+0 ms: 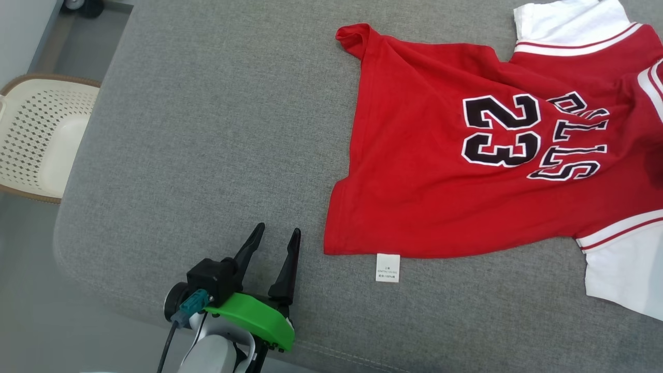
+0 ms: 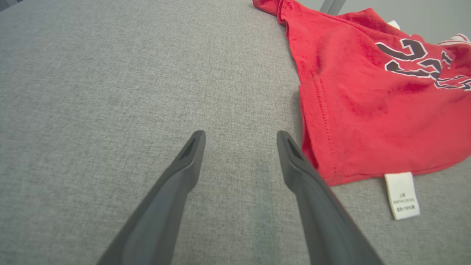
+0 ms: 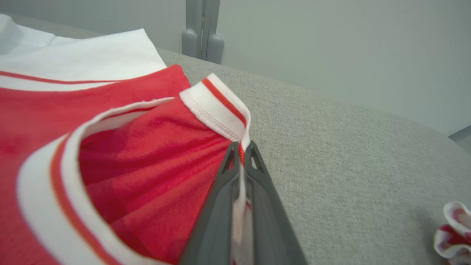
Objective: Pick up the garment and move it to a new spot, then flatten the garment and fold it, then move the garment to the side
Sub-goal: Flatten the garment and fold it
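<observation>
The left gripper grabs the jersey's red hem corner [image 1: 332, 246] next, since its open hem edge [image 1: 336, 208] stands slightly off the padding while its body lies flat.
A red jersey [image 1: 440, 171] with white sleeves and a black "23" lies crumpled across the right part of the grey padded surface [image 1: 207, 129]. A white care label [image 1: 387, 267] sticks out from its near hem. My left gripper [image 1: 276, 235] hovers open above the bare surface, just left of the jersey's hem corner [image 2: 331, 162], touching no cloth. In the right wrist view my right gripper [image 3: 241, 147] is shut on the jersey's white, red-striped collar band [image 3: 217, 106], which is lifted and pulled taut.
A cream perforated basket [image 1: 41, 134] stands on the floor off the surface's left edge. A grey post [image 3: 200, 29] rises behind the far edge. A small red-and-white cloth piece [image 3: 452, 228] lies at the right wrist view's lower right.
</observation>
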